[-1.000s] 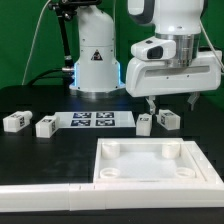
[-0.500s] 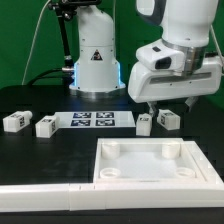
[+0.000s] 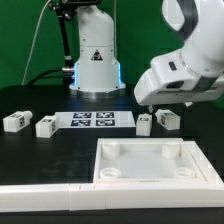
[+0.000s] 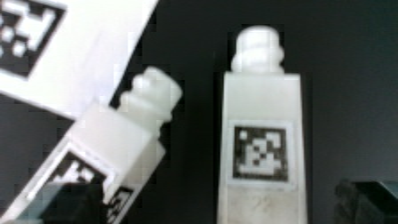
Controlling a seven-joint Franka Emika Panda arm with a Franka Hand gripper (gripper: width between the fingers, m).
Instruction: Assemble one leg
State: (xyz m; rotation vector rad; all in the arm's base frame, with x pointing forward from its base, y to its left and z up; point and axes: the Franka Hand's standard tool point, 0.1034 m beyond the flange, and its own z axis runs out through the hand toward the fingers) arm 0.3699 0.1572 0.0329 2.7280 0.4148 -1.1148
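Note:
The robot's open fingers are above the tagged white leg (image 3: 168,120) (image 4: 262,155) between them, so they would miss the leg if they closed now. The gripper should lower first, then close on the leg.
Two white legs with tags lie side by side on the black table at the exterior view's right, one (image 3: 145,123) standing close to the other (image 3: 167,119). My gripper (image 3: 160,104) hangs tilted just above them, its fingers mostly hidden by the hand. In the wrist view one leg (image 4: 260,130) lies between my open fingers and the other leg (image 4: 114,150) lies slanted beside it, close to one finger (image 4: 71,203). The gripper (image 4: 217,200) is open and holds nothing.
Two more legs (image 3: 14,122) (image 3: 45,126) lie at the exterior view's left. The marker board (image 3: 95,120) lies between the pairs and shows in the wrist view (image 4: 54,50). A large white square panel (image 3: 112,177) with corner sockets lies in front. The robot base (image 3: 95,60) stands behind.
The hand has swung toward the exterior view's right and tilted over, staying above the two right-hand legs. No part has moved.

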